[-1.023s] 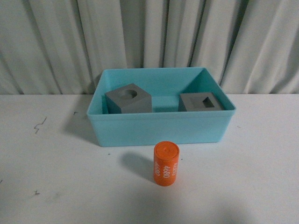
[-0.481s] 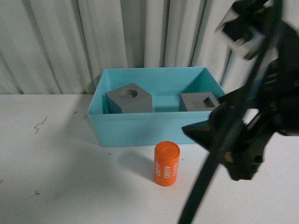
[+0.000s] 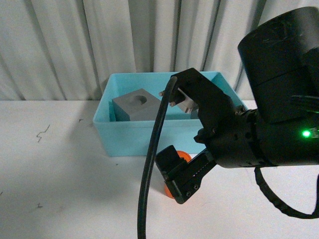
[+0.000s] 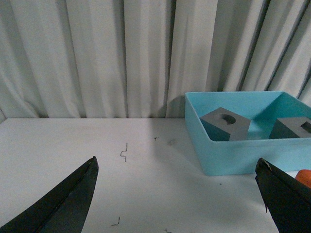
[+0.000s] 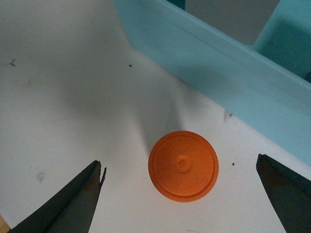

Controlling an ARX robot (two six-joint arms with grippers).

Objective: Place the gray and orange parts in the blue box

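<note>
I should grab the orange cylinder by its cap end (image 3: 184, 156) with my right gripper next. Then my right gripper should put the orange cylinder in the blue box (image 3: 130, 138).
The orange cylinder (image 5: 183, 165) stands upright on the white table, just in front of the blue box (image 3: 130, 138). My right gripper (image 5: 180, 162) is open, directly above the cylinder with one finger on each side and not touching it. In the front view my right arm (image 3: 239, 139) hides most of the cylinder (image 3: 184, 156). The gray cube with the round recess (image 3: 134, 105) lies in the box. The gray cube with the rectangular recess (image 4: 292, 127) also lies in the box and is hidden by the arm in the front view. My left gripper (image 4: 176, 161) is open and empty over bare table.
A pleated white curtain (image 3: 75, 45) hangs behind the table. The box's front wall (image 5: 218, 63) is close beyond the cylinder. Small dark marks (image 4: 124, 152) dot the white table to the left of the box.
My right arm has swung into the front view and come down over the orange cylinder. It now hides most of the cylinder and the rectangular-recess cube there. The parts have not moved.
</note>
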